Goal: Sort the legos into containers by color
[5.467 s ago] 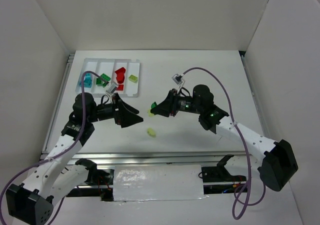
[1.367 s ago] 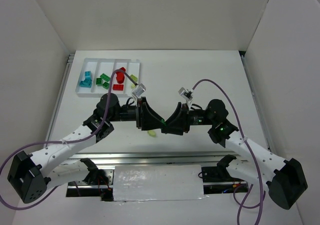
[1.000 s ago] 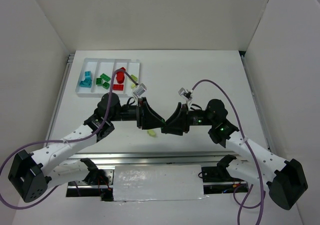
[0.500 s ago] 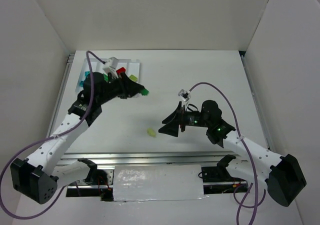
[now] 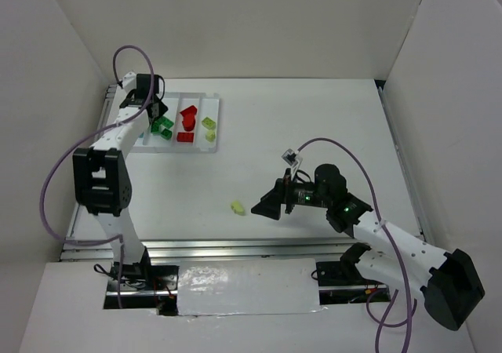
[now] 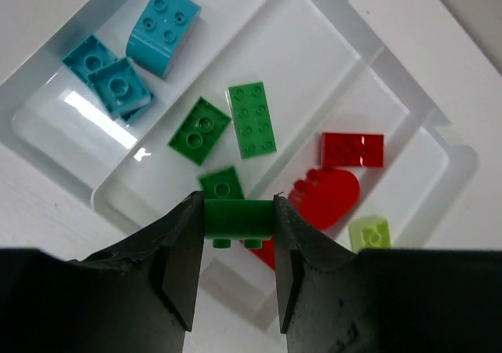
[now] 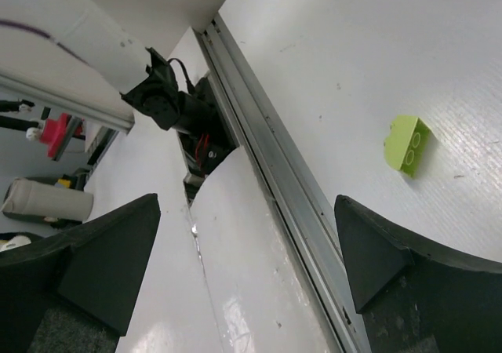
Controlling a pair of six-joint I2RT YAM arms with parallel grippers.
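Observation:
My left gripper should keep holding the small green lego for now and first move about 9 cm outward and about 4 cm to the left, since the lego hangs high and would drop short if released now.
My left gripper [image 6: 238, 205] is shut on a small green lego [image 6: 238, 220], hanging over the white tray [image 6: 314, 63] near the wall between its green and red containers. In the tray lie teal legos [image 6: 118, 86], green legos [image 6: 251, 119], red legos [image 6: 353, 149] and two yellow-green ones [image 6: 370, 232], each colour in its own compartment. From above, the left gripper [image 5: 154, 111] stands over the tray [image 5: 210, 100] at the far left. One yellow-green lego [image 5: 237, 207] [image 7: 409, 143] lies loose on the table. My right gripper [image 5: 265, 204] [image 7: 247, 267] is wide open and empty just to its right.
An aluminium rail [image 7: 267, 157] and a white cover [image 5: 247, 286] run along the table's near edge. White walls close in the table on three sides. A purple cable [image 5: 345, 153] loops above the right arm.
The left arm has swung from the table's middle back to the tray, carrying the green lego. The right gripper has opened wide and drawn back to the right of the loose yellow-green lego.

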